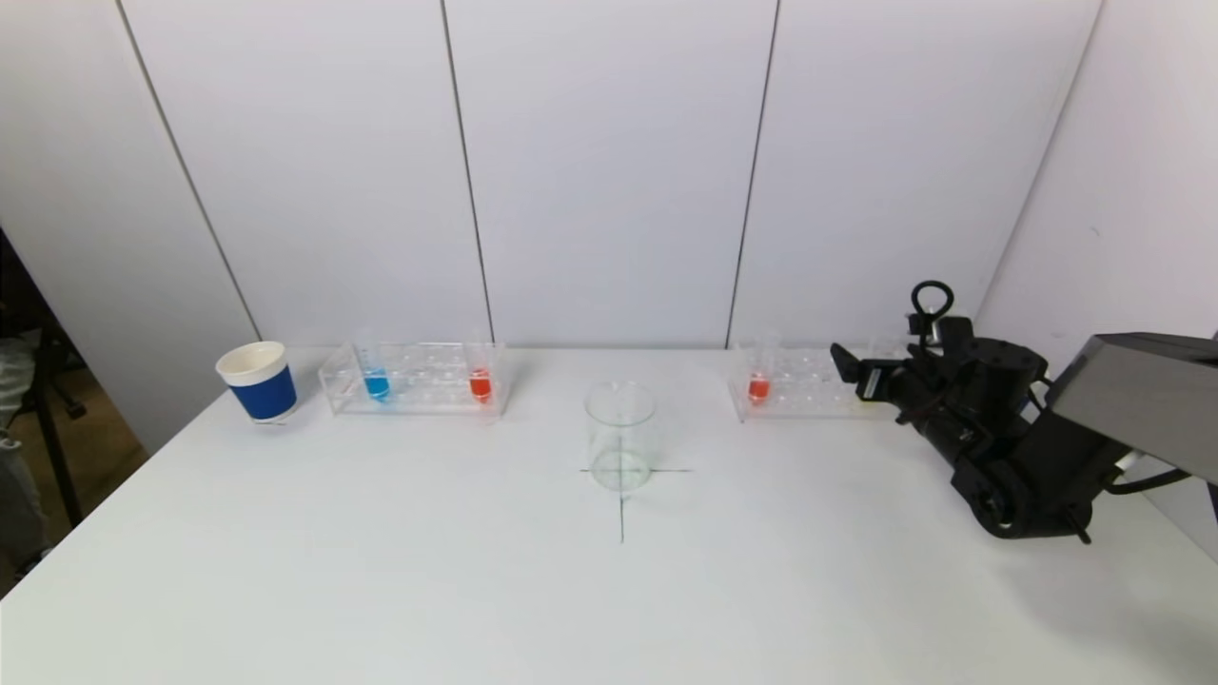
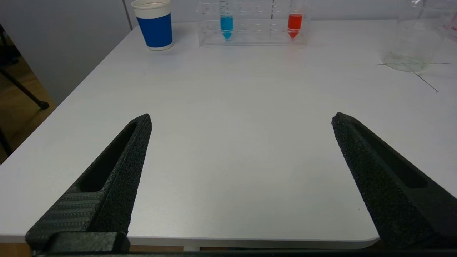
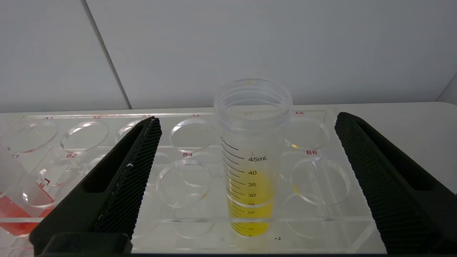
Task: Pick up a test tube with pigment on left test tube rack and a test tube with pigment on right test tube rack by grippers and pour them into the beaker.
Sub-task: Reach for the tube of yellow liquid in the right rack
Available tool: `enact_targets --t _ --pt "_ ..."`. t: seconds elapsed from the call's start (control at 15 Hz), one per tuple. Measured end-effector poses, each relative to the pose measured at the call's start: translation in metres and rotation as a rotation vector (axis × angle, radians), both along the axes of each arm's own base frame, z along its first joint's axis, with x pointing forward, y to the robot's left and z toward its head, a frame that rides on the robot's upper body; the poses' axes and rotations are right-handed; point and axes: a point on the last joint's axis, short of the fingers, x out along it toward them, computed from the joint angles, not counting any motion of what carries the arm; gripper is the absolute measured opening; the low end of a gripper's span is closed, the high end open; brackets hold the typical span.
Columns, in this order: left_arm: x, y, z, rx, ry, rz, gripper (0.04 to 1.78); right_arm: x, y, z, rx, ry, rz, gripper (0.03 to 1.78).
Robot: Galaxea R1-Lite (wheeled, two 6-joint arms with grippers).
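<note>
I should next grab the yellow tube with my right gripper by its upper side under the tube's rim (image 3: pixel 253 143) to pour, since the rack surrounds its lower half.
A clear beaker (image 1: pixel 620 436) stands at mid-table on a drawn cross. The left test tube rack (image 1: pixel 428 404) holds a blue-pigment tube (image 1: pixel 377 381) and a red-pigment tube (image 1: pixel 481 381). The right rack (image 1: pixel 809 404) holds a red-pigment tube (image 1: pixel 758 382). In the right wrist view a yellow-pigment tube (image 3: pixel 251 160) stands upright in that rack (image 3: pixel 321 228). My right gripper (image 3: pixel 248 119) is open, its fingers well apart on either side of the yellow tube without touching it. My left gripper (image 2: pixel 242 117) is open and empty over the table's near edge, far from the left rack (image 2: pixel 257 41).
A blue paper cup (image 1: pixel 257 382) stands left of the left rack, near the table's left edge. White wall panels rise right behind both racks. My right arm's black body (image 1: pixel 999 447) reaches in low from the right.
</note>
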Motion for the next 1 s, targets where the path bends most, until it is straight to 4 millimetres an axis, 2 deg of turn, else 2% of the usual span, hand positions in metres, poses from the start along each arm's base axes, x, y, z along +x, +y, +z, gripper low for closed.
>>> enact_targets --t 0.53,0.67,0.8,1.0 --pt "0.0000 0.0000 0.0000 0.000 0.000 0.001 1.76 0.0010 -0.0005 0.0003 0.000 -0.004 -0.001 1.77" --pt "0.0000 0.0000 0.0000 0.000 0.000 0.001 1.76 0.0012 -0.0002 0.0001 0.000 -0.007 -0.004 1.73" --pt "0.0000 0.0000 0.0000 0.000 0.000 0.001 1.76 0.0014 -0.0002 -0.0002 -0.002 -0.007 -0.009 1.58" --pt "0.0000 0.0000 0.0000 0.000 0.000 0.000 1.76 0.0015 -0.0002 -0.0010 -0.002 -0.006 -0.009 1.17"
